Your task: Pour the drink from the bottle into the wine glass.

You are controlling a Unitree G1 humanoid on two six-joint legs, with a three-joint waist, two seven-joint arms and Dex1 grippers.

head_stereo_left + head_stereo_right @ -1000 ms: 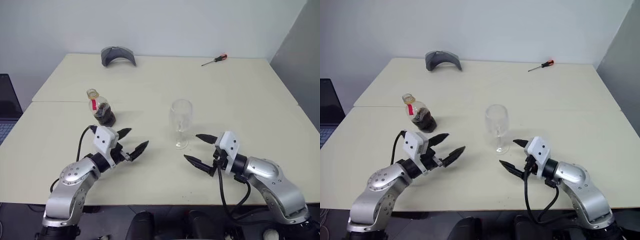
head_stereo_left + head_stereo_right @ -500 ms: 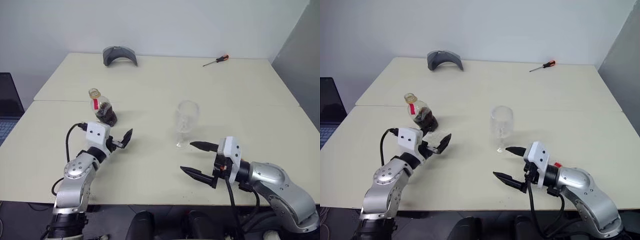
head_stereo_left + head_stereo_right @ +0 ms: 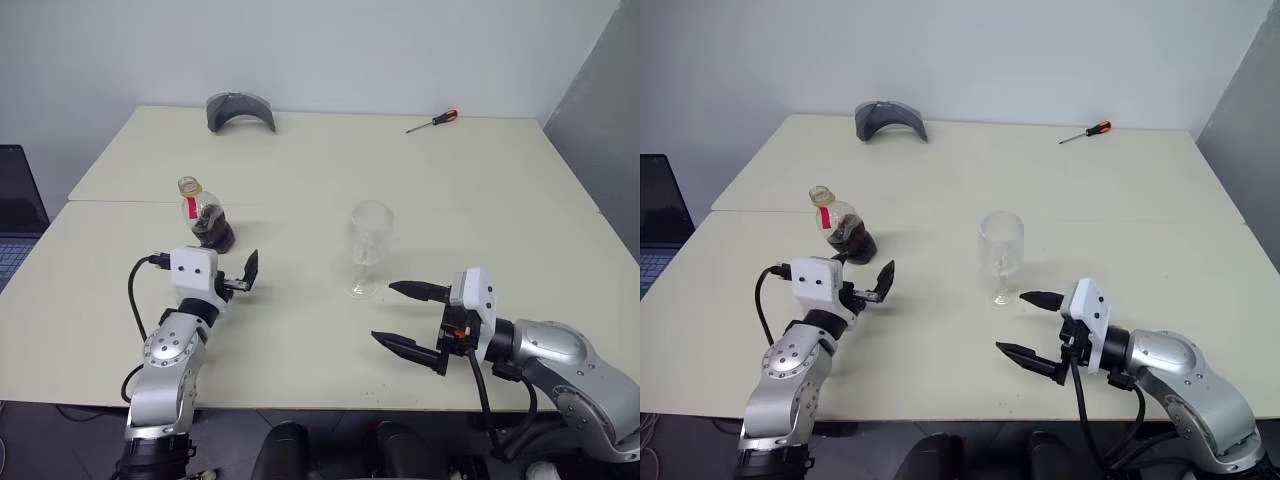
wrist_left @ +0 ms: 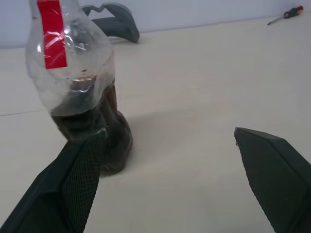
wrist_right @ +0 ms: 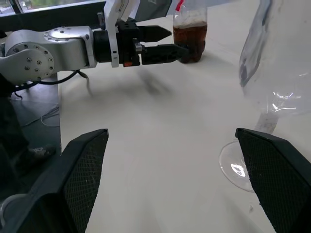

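Observation:
The left gripper grabs the narrower waist (image 3: pixel 208 224) next, where the bottle's sides face each other, since the bottle swells and slopes at its shoulder (image 3: pixel 201 206).
The bottle (image 3: pixel 204 214) stands upright on the table, left of centre, with the dark brown drink (image 4: pixel 92 127) in its lower half and a red label on its neck. Just short of it my left gripper (image 3: pixel 236 276) is open and points at it; in the left wrist view the bottle (image 4: pixel 77 82) stands in front of one finger (image 4: pixel 73 187), not between the two. The wine glass (image 3: pixel 368 246) stands upright and looks empty. My right gripper (image 3: pixel 385 313) is open, near the glass's foot (image 5: pixel 238 167) on its near right side, touching nothing.
A grey curved object (image 3: pixel 239 110) lies at the table's far edge, and a screwdriver (image 3: pixel 430 121) with a red handle lies at the far right. A laptop (image 3: pixel 14 215) sits beyond the table's left edge. A seam crosses the table (image 3: pixel 450 210) behind the bottle.
My left gripper has swung from pointing right to pointing straight at the bottle and shifted left. The right gripper has stayed near the glass, open. The bottle has not moved, but the glass has rocked slightly.

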